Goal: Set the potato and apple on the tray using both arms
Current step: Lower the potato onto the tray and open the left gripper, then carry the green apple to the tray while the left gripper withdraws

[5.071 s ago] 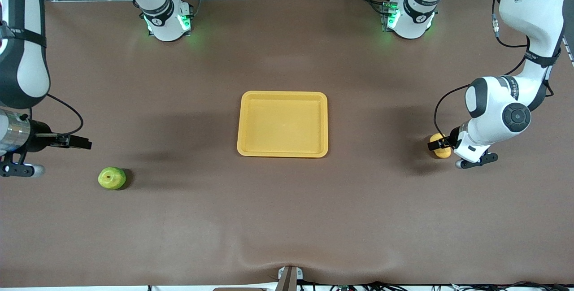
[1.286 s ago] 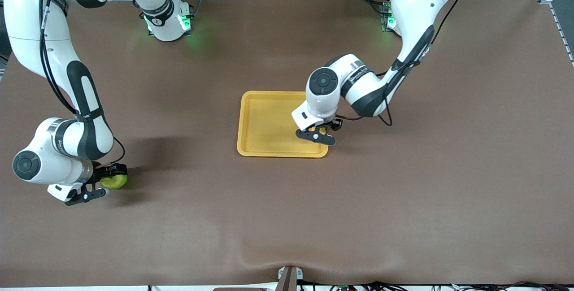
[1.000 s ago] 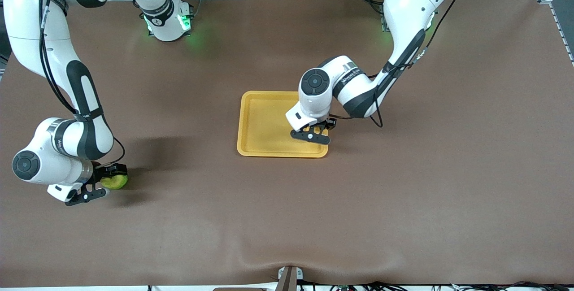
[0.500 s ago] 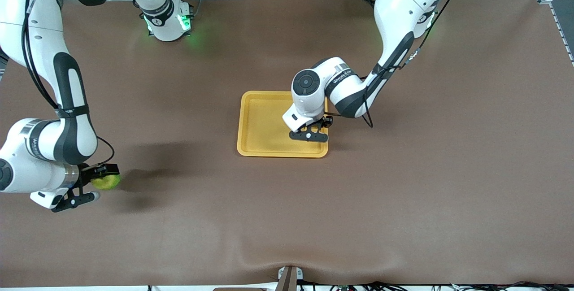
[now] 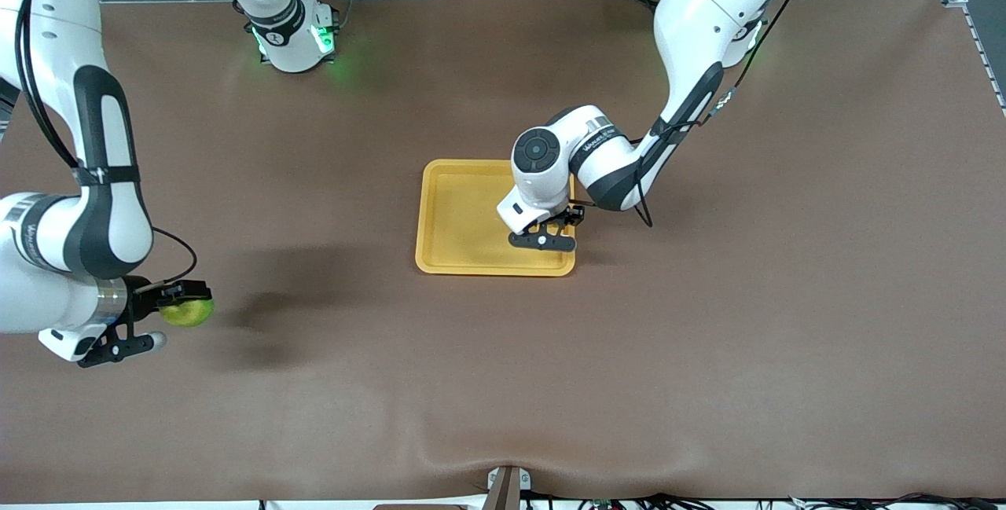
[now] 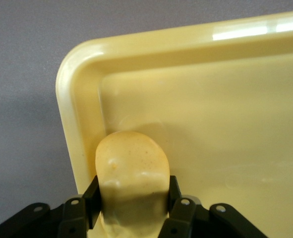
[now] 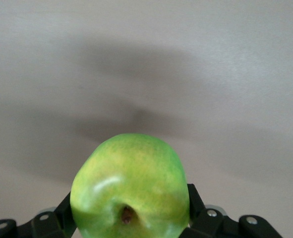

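Note:
The potato is low over the tray's bottom and inside the tray's rim, so the robot's left gripper should open.
The yellow-orange tray [image 5: 460, 215] lies mid-table. My left gripper [image 5: 548, 232] hangs low over its corner nearest the front camera at the left arm's end, shut on the potato. The arm's wrist hides the potato in the front view. The left wrist view shows the pale yellow potato [image 6: 131, 166] clamped in the left gripper [image 6: 133, 191], just inside the tray's rounded rim [image 6: 74, 104]. My right gripper [image 5: 182, 302] is shut on the yellow-green apple [image 5: 187, 312], lifted over bare table at the right arm's end. In the right wrist view the apple [image 7: 131, 186] fills the right gripper [image 7: 130, 206], stem dimple facing the camera.
A brown mat [image 5: 707, 337] covers the whole table. Both arm bases [image 5: 295, 34] [image 5: 719, 31] with green lights stand at the edge farthest from the front camera. A small metal bracket [image 5: 507, 486] sits at the nearest edge.
The right gripper has lifted the apple off the table and drifted toward the right arm's end. The left gripper has carried the potato from the bare table to over the tray.

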Controlling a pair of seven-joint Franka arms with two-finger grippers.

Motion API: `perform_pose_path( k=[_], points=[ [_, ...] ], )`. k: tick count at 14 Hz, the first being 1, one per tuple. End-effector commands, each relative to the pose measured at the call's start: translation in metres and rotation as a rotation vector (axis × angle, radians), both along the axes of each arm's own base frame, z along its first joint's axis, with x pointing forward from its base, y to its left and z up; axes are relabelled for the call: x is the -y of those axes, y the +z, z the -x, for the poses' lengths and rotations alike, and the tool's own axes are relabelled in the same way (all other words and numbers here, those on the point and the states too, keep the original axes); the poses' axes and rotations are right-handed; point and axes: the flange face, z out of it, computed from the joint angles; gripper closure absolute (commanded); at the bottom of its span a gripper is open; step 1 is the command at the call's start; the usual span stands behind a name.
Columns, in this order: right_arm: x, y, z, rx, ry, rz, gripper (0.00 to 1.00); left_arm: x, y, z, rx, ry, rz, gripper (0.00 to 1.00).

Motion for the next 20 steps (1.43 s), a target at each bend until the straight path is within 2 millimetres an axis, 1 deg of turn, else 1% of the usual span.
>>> perform_pose_path(
  k=[1,2,3,4,6,8,9,10,11,12,13,15,16,17,18,19,20],
  points=[
    [-0.020,0.016,0.009,-0.025,-0.054,-0.019,1.00,0.004,0.000,-0.003,0.018,0.009,-0.021,0.16],
    [-0.036,0.020,0.012,-0.026,-0.065,-0.025,1.00,0.004,0.001,-0.004,0.020,0.005,-0.021,0.00],
    [-0.048,0.023,0.013,-0.028,-0.074,-0.022,1.00,0.005,0.002,-0.004,0.022,0.008,-0.019,0.00],
    [-0.057,0.024,0.015,-0.036,-0.094,-0.017,1.00,0.005,0.009,-0.008,0.034,0.011,-0.011,0.00],
    [-0.089,0.030,0.019,-0.045,-0.141,0.002,1.00,0.004,0.020,-0.015,0.050,0.020,-0.001,0.00],
    [-0.109,0.035,0.022,-0.048,-0.172,0.014,1.00,-0.003,0.042,-0.025,0.077,0.031,0.005,0.00],
    [-0.119,0.037,0.024,-0.052,-0.177,0.018,1.00,-0.018,0.059,-0.037,0.090,0.056,-0.007,0.00],
    [-0.129,0.042,0.027,-0.057,-0.192,0.024,1.00,-0.029,0.081,-0.045,0.105,0.076,-0.012,0.00],
    [-0.147,0.047,0.029,-0.058,-0.211,0.033,1.00,-0.036,0.100,-0.048,0.108,0.085,-0.018,0.00],
    [-0.157,0.047,0.031,-0.064,-0.225,0.041,1.00,-0.047,0.121,-0.053,0.117,0.091,-0.030,0.00],
    [-0.164,0.050,0.033,-0.064,-0.229,0.043,1.00,-0.060,0.140,-0.058,0.123,0.094,-0.042,0.00],
    [-0.193,0.051,0.038,-0.070,-0.259,0.060,1.00,-0.092,0.180,-0.071,0.093,0.105,-0.012,0.00],
    [-0.207,0.051,0.041,-0.073,-0.277,0.069,1.00,-0.111,0.201,-0.077,0.079,0.097,0.007,0.00],
    [-0.220,0.050,0.044,-0.077,-0.288,0.077,1.00,-0.135,0.219,-0.083,0.055,0.087,0.015,0.00],
    [-0.235,0.049,0.048,-0.081,-0.298,0.086,1.00,-0.157,0.238,-0.086,0.040,0.084,0.014,0.00],
    [-0.242,0.046,0.051,-0.086,-0.303,0.091,1.00,-0.179,0.256,-0.088,0.039,0.091,0.001,0.00],
    [-0.260,0.047,0.059,-0.084,-0.301,0.096,1.00,-0.201,0.271,-0.091,0.042,0.116,-0.011,0.00]
  ],
)
